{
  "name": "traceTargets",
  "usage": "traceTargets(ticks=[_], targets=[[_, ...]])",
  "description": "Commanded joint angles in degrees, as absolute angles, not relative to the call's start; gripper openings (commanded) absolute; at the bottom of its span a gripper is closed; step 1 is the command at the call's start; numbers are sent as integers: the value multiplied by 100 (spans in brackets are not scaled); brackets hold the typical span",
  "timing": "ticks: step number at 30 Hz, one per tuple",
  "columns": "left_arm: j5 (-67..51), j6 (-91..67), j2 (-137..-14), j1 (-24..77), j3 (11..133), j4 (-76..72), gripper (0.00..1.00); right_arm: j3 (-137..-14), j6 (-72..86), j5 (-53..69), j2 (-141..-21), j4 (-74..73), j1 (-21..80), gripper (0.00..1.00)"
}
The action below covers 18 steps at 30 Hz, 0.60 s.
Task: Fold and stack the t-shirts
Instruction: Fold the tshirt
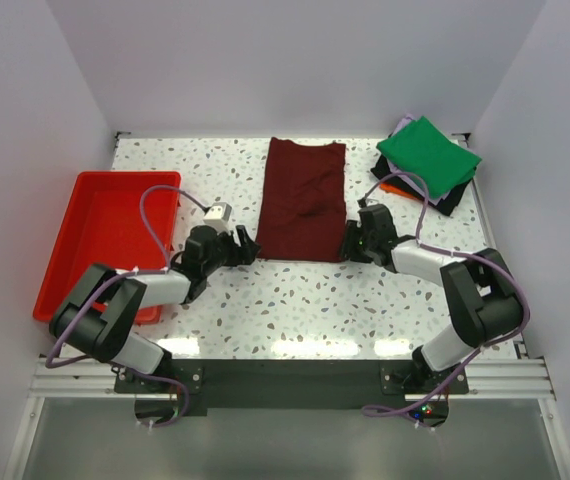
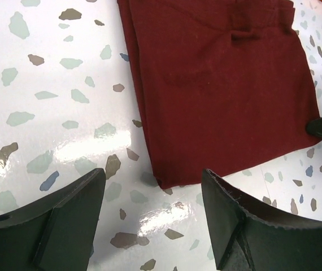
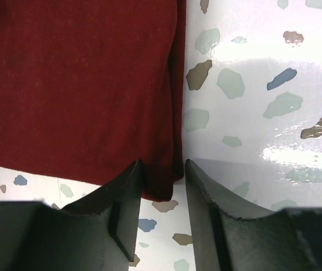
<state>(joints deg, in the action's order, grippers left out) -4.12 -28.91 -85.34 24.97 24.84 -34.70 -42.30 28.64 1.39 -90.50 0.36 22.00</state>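
I should next grab the maroon t-shirt by its near corner (image 1: 260,256) (image 2: 162,182) with my left gripper, opposite the right gripper's corner. Then the t-shirt's near end can fold over evenly.
A dark maroon t-shirt (image 1: 302,200), folded into a long strip, lies in the middle of the table. My left gripper (image 1: 250,245) is just off its near left corner. In the left wrist view that gripper (image 2: 152,176) is open, and the corner (image 2: 166,182) lies on the table just ahead of its tips, touching neither. My right gripper (image 1: 348,243) is at the near right corner. Its jaws (image 3: 161,165) stand narrow on either side of that corner (image 3: 160,189), with a slit still showing on the right. Folded t-shirts are stacked at the back right, bright green (image 1: 428,155) on top.
A red plastic tray (image 1: 95,235) sits at the left edge of the table, beside my left arm. Under the green square show black (image 1: 452,200), pale lavender (image 1: 402,125) and orange (image 1: 395,188) edges. White walls close in the table on three sides.
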Motion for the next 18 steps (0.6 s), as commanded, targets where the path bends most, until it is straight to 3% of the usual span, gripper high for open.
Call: traceTargets(ticks=[1, 8, 12, 18], targets=[[-185, -2821, -8393, 2575, 2461, -3498, 73, -4096, 2944, 237, -9079, 211, 2197, 38], [139, -2760, -8595, 2760, 2610, -3323, 68, -4017, 2936, 255, -9018, 185, 2197, 7], [220, -2742, -8771, 2839, 2742, -3252, 62, -4017, 2927, 229, -9000, 150, 2188, 1], [202, -2751, -8965, 2909, 2856, -3331, 57, -4017, 2900, 167, -8982, 114, 2197, 0]])
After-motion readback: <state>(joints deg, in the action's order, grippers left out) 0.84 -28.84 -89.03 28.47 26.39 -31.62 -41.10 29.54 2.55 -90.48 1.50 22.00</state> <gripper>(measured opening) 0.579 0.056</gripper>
